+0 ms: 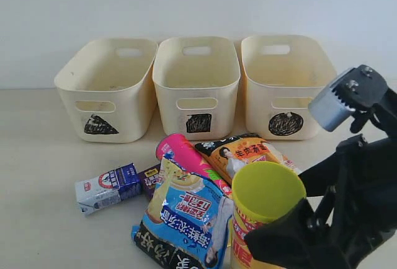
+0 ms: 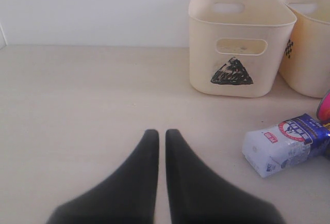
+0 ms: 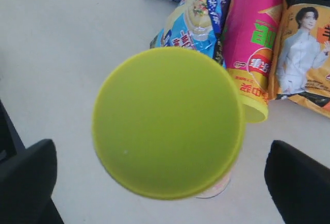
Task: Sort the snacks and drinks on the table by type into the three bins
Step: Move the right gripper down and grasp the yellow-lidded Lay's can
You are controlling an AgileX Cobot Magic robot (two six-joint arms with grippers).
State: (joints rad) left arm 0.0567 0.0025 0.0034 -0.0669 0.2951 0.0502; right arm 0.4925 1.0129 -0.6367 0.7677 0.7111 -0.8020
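My right gripper should move about 3 cm across toward the yellow lid (image 1: 268, 191) (image 3: 167, 121) and about 2 cm down before it closes, because its fingers don't reach far enough around the lid yet.
A yellow-red chip tube with a yellow lid (image 1: 268, 191) stands upright at the front. My right gripper (image 3: 162, 180) is open, with a finger (image 3: 26, 180) well clear on either side of the lid (image 3: 167, 121). Behind it lie a pink tube (image 1: 186, 154), an orange bag (image 1: 245, 152) and a blue-white bag (image 1: 186, 216). A white-and-blue carton (image 1: 108, 187) and a small dark purple carton (image 1: 151, 179) lie to the left. Three cream bins stand at the back: triangle (image 1: 133, 105), square (image 1: 167, 105), circle (image 1: 257, 108). My left gripper (image 2: 162, 133) is shut and empty, well away from the white-and-blue carton (image 2: 283, 144).
All three bins look empty inside. A white wall runs close behind them. Bare tabletop (image 2: 77, 95) lies left of the triangle bin (image 2: 237, 33). The right arm's black body (image 1: 360, 188) fills the front right corner.
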